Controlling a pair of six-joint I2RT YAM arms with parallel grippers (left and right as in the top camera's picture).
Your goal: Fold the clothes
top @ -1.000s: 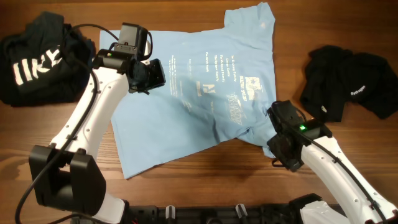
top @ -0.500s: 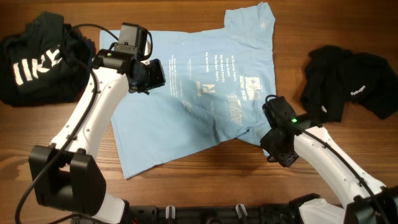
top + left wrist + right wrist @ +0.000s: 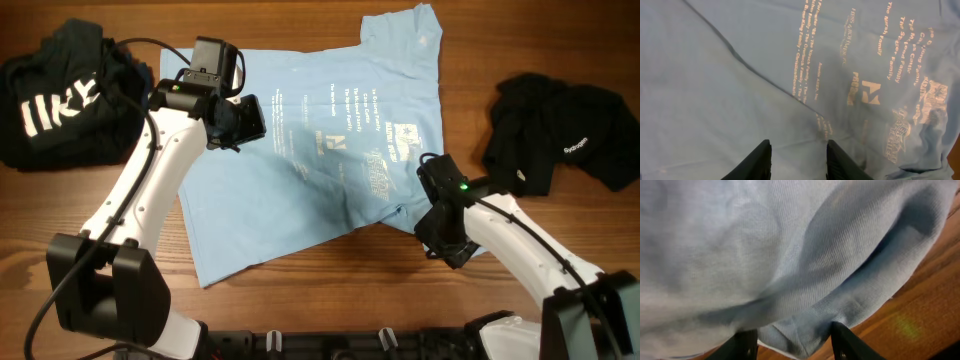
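My right gripper grabs the sleeve (image 3: 796, 334) at the T-shirt's near edge next. Then I fold that side of the T-shirt over the printed text.
A light sky-blue T-shirt (image 3: 300, 160) lies spread on the wooden table, pale printed text lines (image 3: 860, 55) facing up. My left gripper (image 3: 254, 120) hovers over its upper left part. In the left wrist view this gripper (image 3: 797, 161) is open, with only flat cloth showing between the fingers. My right gripper (image 3: 432, 222) is at the shirt's lower right edge. In the right wrist view it (image 3: 795, 341) is open and a folded bit of the blue hem (image 3: 805, 330) lies between its fingers (image 3: 847, 342).
A pile of black clothes with white lettering (image 3: 60, 95) sits at the far left. Another crumpled black garment (image 3: 560, 130) lies at the right. Bare wood (image 3: 330, 280) shows along the front, below the shirt.
My right arm has moved left and down, onto the shirt's lower right edge, and its jaws have widened a little. The left arm and the shirt have not moved.
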